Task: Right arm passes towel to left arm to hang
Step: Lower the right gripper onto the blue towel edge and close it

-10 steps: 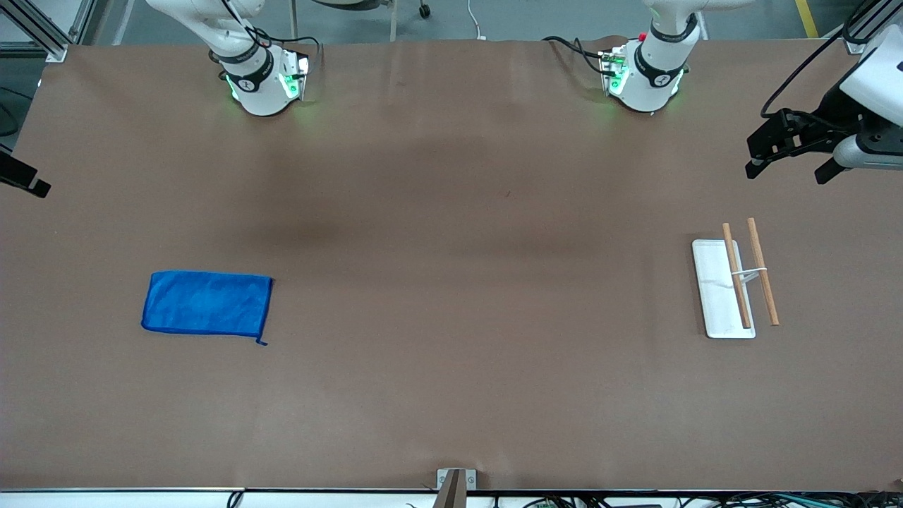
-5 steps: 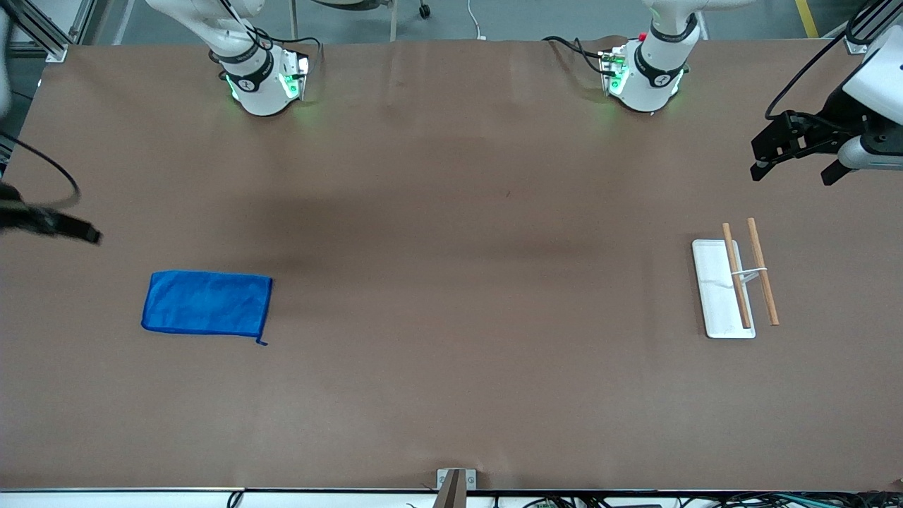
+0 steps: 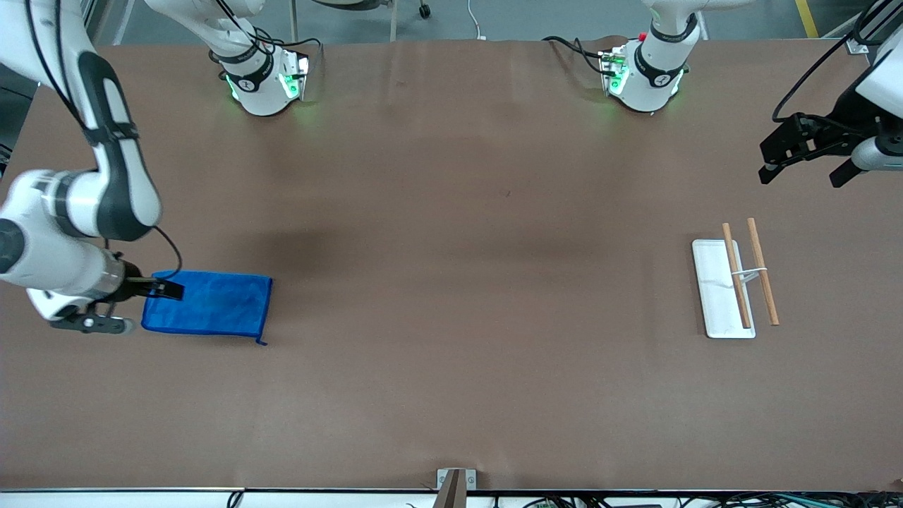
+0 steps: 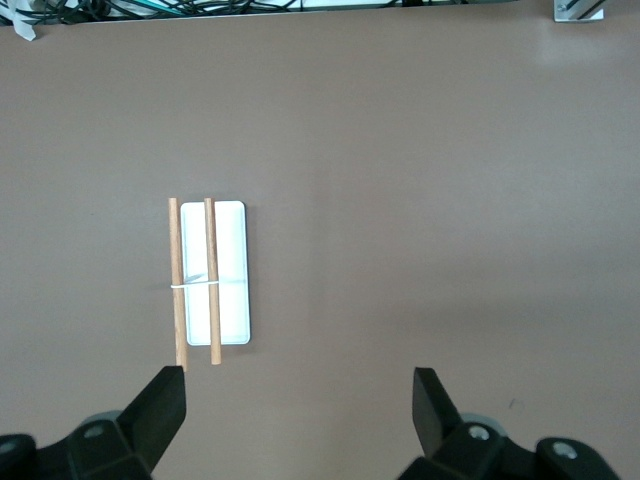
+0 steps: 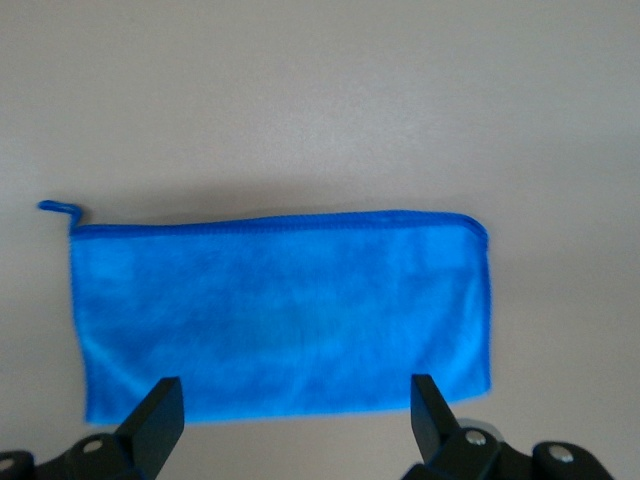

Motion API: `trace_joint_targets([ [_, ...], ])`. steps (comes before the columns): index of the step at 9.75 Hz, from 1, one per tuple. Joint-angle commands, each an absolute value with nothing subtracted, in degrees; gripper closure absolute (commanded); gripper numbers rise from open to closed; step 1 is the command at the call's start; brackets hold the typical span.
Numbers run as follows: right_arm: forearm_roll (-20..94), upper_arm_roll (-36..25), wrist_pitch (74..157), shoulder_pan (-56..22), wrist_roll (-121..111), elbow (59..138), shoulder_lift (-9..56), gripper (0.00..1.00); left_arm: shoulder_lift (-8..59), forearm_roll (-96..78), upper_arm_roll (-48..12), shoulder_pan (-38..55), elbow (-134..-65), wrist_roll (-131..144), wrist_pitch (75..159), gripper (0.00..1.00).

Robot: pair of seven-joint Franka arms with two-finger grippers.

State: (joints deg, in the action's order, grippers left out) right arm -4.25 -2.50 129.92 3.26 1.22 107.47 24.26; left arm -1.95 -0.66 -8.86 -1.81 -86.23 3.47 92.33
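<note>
The right gripper grabs the towel by a pinch of cloth near its middle next. The blue towel's corner loop (image 3: 260,341) stays free to hang.
The bright blue towel (image 3: 211,303) lies flat on the brown table toward the right arm's end, its small loop at the corner nearest the front camera. My right gripper (image 3: 152,296) hangs open and empty in the air over the towel's edge. In the right wrist view the towel (image 5: 280,310) fills the middle and the right gripper (image 5: 290,420) has its jaws spread wide over one long hem. My left gripper (image 3: 804,173) is open and empty, up in the air near the left arm's end. In the left wrist view the left gripper (image 4: 300,410) has bare table between its jaws.
The rack (image 3: 719,296) has a white base and two wooden rods (image 3: 762,271). It stands toward the left arm's end and also shows in the left wrist view (image 4: 228,270). A metal bracket (image 3: 455,480) sits at the table's front edge.
My right arm has swung in from the table's end and now holds its gripper over the towel. My left gripper has drifted slightly outward. The towel and rack have not moved.
</note>
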Motion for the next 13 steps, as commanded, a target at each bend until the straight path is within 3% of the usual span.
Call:
trace_joint_targets([
  [1, -4.8, -2.5, 140.5, 4.4, -1.6, 114.7, 25.5, 0.00, -1.8, 0.3, -9.1, -2.1, -87.7, 3.2, 92.7, 0.00],
  [6, -4.8, -2.5, 155.3, 5.2, -1.8, 120.3, 30.3, 0.03, -1.8, 0.4, -9.1, -2.1, -87.6, 3.1, 92.7, 0.00],
  [7, -4.8, -2.5, 155.5, 5.3, -2.9, 120.4, 30.4, 0.13, -1.8, 0.4, -9.1, -2.1, -87.6, 2.6, 92.7, 0.00],
  [9, -4.7, -2.4, 155.4, 5.7, -4.7, 120.6, 30.4, 0.77, -1.8, 0.5, -9.0, -2.8, -87.6, 2.5, 92.7, 0.00],
  [10, -4.6, -2.3, 155.0, 5.9, -4.2, 120.6, 30.4, 0.94, -1.6, 0.5, -8.9, -2.8, -87.7, 2.5, 92.7, 0.00],
  [11, -4.2, -2.2, 153.7, 5.7, -4.1, 120.4, 30.3, 1.00, -1.5, 0.5, -8.9, -2.8, -87.7, 2.5, 92.7, 0.00],
  [13, -4.0, -2.1, 150.5, 5.6, -4.0, 119.0, 30.0, 1.00, -1.2, 0.5, -8.8, -2.7, -87.6, 3.1, 92.7, 0.00],
])
